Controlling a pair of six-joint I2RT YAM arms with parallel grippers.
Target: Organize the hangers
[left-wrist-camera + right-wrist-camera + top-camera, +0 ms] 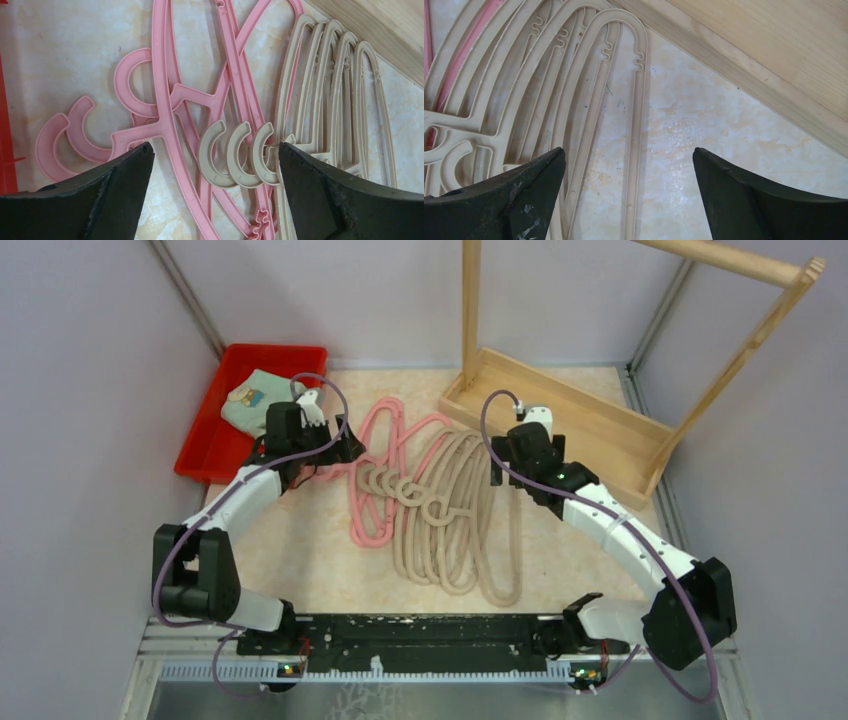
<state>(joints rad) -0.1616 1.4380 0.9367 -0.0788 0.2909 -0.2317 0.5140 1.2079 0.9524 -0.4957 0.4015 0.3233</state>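
Note:
The robot's right gripper will next grab the outermost beige hanger by the bar (475, 500) beside the hanger's hook, so that hook stays free to hang.
Several pink hangers (375, 455) and several beige hangers (460, 530) lie flat in an overlapping pile in the middle of the table. My left gripper (345, 445) is open and empty, just left of the pile. In its wrist view (214, 146) it hovers over the beige hooks (235, 160) and the pink hangers (165, 75). My right gripper (497, 465) is open and empty at the pile's right side. In its wrist view (628, 150) it is above the outermost beige hanger's bar (636, 125).
A red bin (205, 430) holding a folded cloth (255, 400) stands at the back left. The light wooden rack frame (590, 425) stands at the back right, its base close to my right gripper, and shows in the right wrist view (774, 65). Grey walls enclose the table.

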